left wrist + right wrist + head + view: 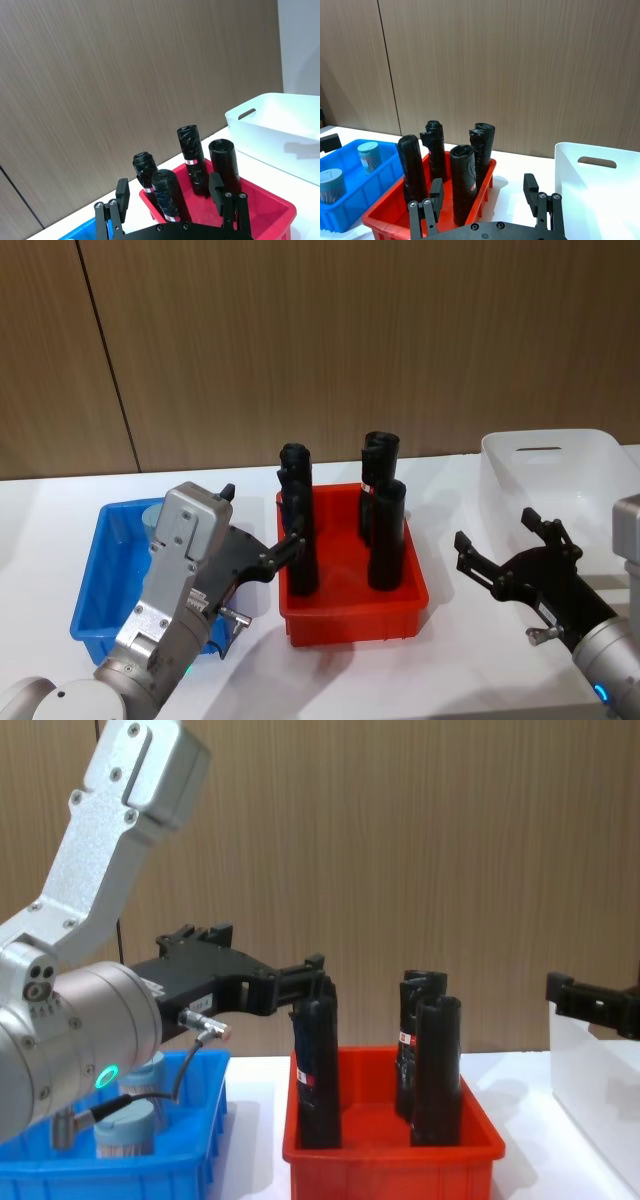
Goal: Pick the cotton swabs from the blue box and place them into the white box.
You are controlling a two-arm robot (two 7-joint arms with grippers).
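Note:
The sides of the blue box close in the lower body of the cotton swab jar, so the robot's left gripper should next grab the jar by its grey-blue lid (126,1122).
The blue box (98,585) stands at the left of the table. In it stand two cotton swab jars (369,156) (331,185) with grey-blue lids, also seen from the chest (125,1132). My left gripper (258,520) hovers open above the blue box's right side, its fingers pointing toward the red bin, with nothing held. The white box (560,455) sits at the far right. Just in front of it and to its left, my right gripper (497,530) is open and holds nothing.
A red bin (352,612) with several tall black rolls (386,535) stands in the middle, between the blue box and the white box. A wood-panelled wall runs behind the table. White tabletop lies bare in front of the bins.

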